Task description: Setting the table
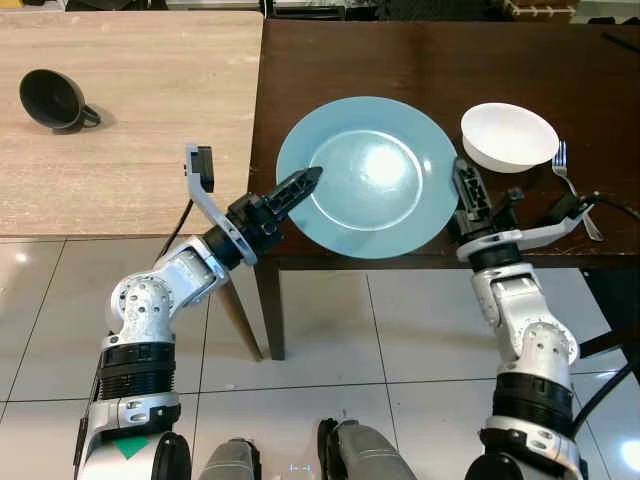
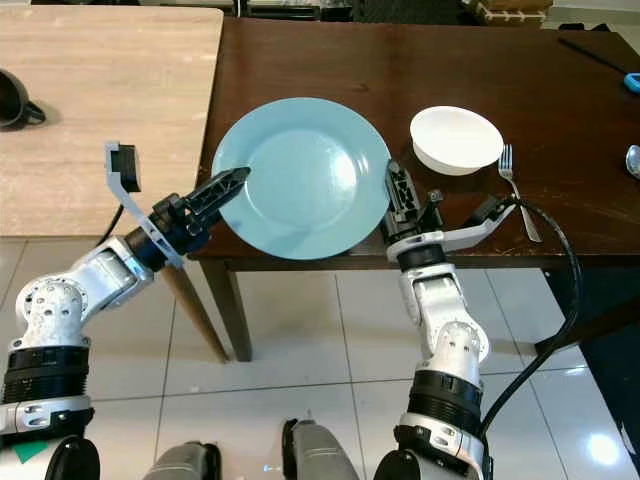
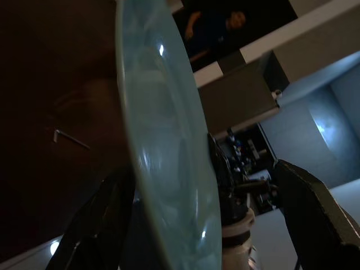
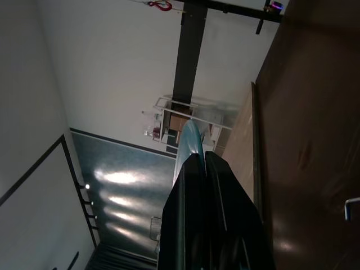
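The left gripper grabs the plate by its thin outer rim (image 1: 283, 176) next, since the plate's broad side spreads far wider than my open fingers.
A light blue plate (image 1: 370, 175) is held in the air above the front edge of the dark brown table (image 1: 420, 60), its near rim just over the edge. My left gripper (image 1: 305, 182) is at the plate's left rim. In the left wrist view its fingers (image 3: 318, 208) stand wide apart with the rim between them, so it is open. My right gripper (image 1: 466, 180) is at the plate's right rim. Its fingers (image 4: 197, 191) are pressed together in the right wrist view, with the plate's edge (image 4: 190, 138) showing at their tips. A white bowl (image 1: 509, 136) and a fork (image 1: 568, 172) lie to the plate's right.
A light wooden table (image 1: 130, 120) adjoins on the left, with a black cup (image 1: 52, 100) lying on its side. A spoon (image 2: 632, 160) lies at the dark table's far right edge. A black cable (image 2: 560, 260) hangs by my right arm. Tiled floor is below.
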### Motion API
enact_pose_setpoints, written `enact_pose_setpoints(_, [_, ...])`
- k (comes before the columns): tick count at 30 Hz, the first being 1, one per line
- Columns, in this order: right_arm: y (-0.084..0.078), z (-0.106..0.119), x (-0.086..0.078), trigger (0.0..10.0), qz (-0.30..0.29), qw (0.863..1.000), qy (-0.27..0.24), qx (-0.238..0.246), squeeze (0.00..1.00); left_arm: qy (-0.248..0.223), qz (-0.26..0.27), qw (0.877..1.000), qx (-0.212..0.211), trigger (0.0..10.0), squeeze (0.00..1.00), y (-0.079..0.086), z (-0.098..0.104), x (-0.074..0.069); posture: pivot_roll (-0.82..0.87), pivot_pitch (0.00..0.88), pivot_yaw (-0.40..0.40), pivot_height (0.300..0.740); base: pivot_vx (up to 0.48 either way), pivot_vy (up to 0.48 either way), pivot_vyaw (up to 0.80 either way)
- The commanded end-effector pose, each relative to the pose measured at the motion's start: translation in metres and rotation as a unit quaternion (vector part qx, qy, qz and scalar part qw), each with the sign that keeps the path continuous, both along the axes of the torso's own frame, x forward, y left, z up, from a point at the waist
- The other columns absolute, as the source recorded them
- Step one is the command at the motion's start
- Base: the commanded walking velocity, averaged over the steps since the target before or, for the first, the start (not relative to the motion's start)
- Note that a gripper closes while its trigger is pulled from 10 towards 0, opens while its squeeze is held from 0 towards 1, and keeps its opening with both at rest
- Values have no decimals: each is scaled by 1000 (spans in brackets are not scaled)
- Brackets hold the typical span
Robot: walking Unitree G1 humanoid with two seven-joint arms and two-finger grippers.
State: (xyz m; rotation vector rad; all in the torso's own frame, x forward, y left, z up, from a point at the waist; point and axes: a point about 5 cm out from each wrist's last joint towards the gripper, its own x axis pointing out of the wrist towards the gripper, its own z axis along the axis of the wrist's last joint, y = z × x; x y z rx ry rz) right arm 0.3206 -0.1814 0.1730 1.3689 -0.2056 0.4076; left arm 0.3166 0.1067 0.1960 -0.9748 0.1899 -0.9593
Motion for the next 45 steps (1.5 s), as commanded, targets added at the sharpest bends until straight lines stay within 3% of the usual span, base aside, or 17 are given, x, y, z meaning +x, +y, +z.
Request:
enact_pose_setpoints(1, [4,-1,-2,0,6,1000,5,-9,0,-2,-8,1000,6,9255,0,0,-2,-4,84,88,15,740,0,0,0])
enact_pose_setpoints(2, [5,-2,-2,0,7,1000,7,-12,0,-1,-2,1000,9,7176,0,1,-3,-3,84,89,18,740,0,0,0])
enact_pose_setpoints(3, [5,-2,-2,0,7,1000,7,-12,0,-1,-2,1000,9,7176,0,1,-3,-3,84,89,18,740,0,0,0])
enact_pose_setpoints(4, [5,-2,-1,0,6,1000,7,-13,0,2,3,1000,6,0,0,2,-3,-2,84,87,20,740,0,0,0])
enact_pose_setpoints(26, [-5,2,0,0,-17,1000,5,-25,0,10,11,1000,-6,0,0,11,-2,2,80,86,24,740,0,0,0])
enact_pose_setpoints(45, [-6,3,1,0,-24,998,9,-55,0,8,39,999,22,0,0,14,-7,5,75,81,23,740,0,0,0])
